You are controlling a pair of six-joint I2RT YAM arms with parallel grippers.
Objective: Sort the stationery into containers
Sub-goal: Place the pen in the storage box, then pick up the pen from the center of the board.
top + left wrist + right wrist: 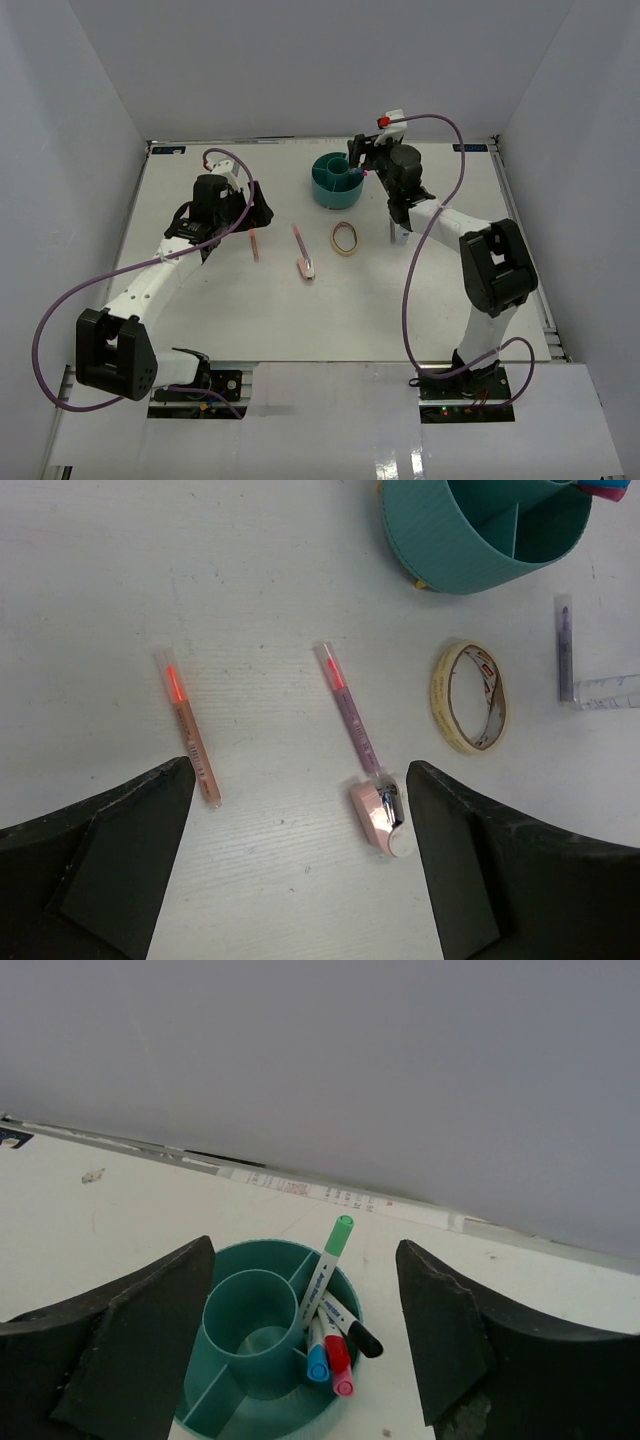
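Observation:
My left gripper grabs the orange pen across its solid body [255, 250] [197, 751] next. That leaves the pen's clear end free to hand over to my right gripper.
The round teal organizer [335, 181] stands at the back centre. Green, black, blue, red and pink capped pens [330, 1330] stand in one ring compartment, and its centre well is empty. My right gripper [358, 160] is open and empty, just above the organizer [250, 1360]. On the table lie an orange pen [190, 742], a pink-purple pen [350, 712], a small pink eraser [380, 818] touching that pen's near end, and a tan ring [472, 697]. My left gripper [300, 770] is open and empty, hovering above the table between the orange pen and the eraser. No blue-capped bottle shows.
A thin purple-tinted clear tube [565, 648] and a clear flat piece [605, 692] lie right of the tan ring, near the right arm. White walls enclose the table on three sides. The right arm's cable arcs over the right half.

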